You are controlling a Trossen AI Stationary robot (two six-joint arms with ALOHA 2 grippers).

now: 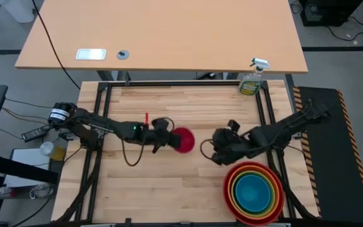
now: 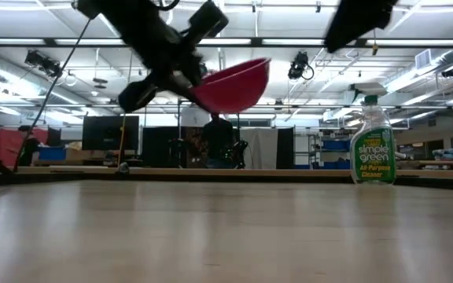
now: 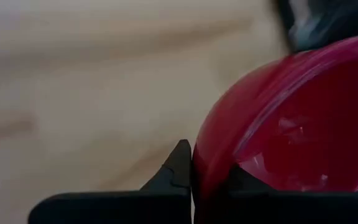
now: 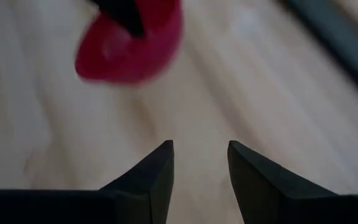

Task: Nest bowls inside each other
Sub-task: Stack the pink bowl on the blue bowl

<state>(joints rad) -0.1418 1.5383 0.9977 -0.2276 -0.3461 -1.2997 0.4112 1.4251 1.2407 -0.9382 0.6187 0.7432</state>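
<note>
I'll grab the small magenta-pink bowl by its rim (image 1: pixel 193 140) with my right gripper next, then nest it inside the blue bowl.
The small magenta-pink bowl (image 1: pixel 184 140) hangs in the air over the middle of the table, with my left gripper (image 1: pixel 169 139) shut on it. In the low view the bowl (image 2: pixel 234 85) is tilted and high above the tabletop. The red, orange, lime green and blue bowls (image 1: pixel 253 191) sit nested one inside the other at the near right. My right gripper (image 1: pixel 207 151) hovers open between the pink bowl and that stack, nothing between its fingers (image 4: pixel 160 171). My left gripper holds the pink bowl by its wall at the rim (image 3: pixel 211 177), with one finger (image 3: pixel 178 171) outside the bowl and the other (image 3: pixel 246 179) inside it. The fingers come slanting down from the table's left. The bowl is lifted clear of the table and tilted.
A green spray bottle (image 1: pixel 252 81) stands upright at the table's far right edge, also in the low view (image 2: pixel 372 141). A larger desk (image 1: pixel 162 38) lies beyond the far edge. Bare wood spreads over the near left and middle of the table.
</note>
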